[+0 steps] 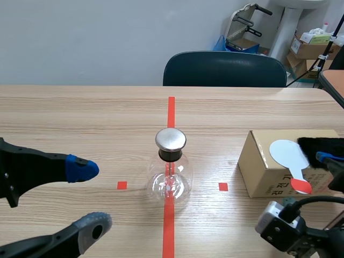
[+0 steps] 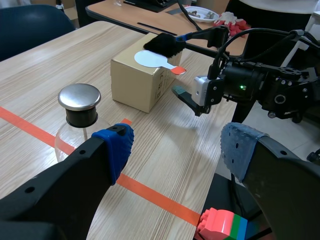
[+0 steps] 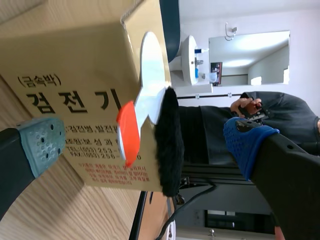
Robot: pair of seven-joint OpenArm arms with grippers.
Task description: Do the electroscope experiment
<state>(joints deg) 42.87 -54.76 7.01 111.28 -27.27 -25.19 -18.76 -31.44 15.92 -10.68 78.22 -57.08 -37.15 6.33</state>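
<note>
Next, my right gripper takes hold of the paddle by its narrow red handle [image 1: 301, 186], since the paddle's white disc is wide and flat.
The electroscope, a clear glass flask [image 1: 170, 180] with a metal cap [image 1: 171, 139], stands on the red centre line; the left wrist view shows its metal cap [image 2: 79, 97]. A cardboard box [image 1: 266, 174] sits to the right. On it lie a white disc paddle [image 1: 287, 152] with an orange-red handle [image 3: 127, 131] and a black fur cloth [image 1: 321, 146]. My right gripper [image 3: 145, 142] is open at the box's edge, with the handle and the fur [image 3: 167, 145] between its fingers, untouched. My left gripper [image 2: 180, 147] is open, left of the flask.
A dark chair [image 1: 224, 69] stands behind the table's far edge. Stacked boxes [image 1: 312, 48] and a cart sit in the back right corner. Another table [image 2: 150, 15] lies beyond the box. A coloured block [image 2: 222, 225] sits below the table's edge near my left gripper.
</note>
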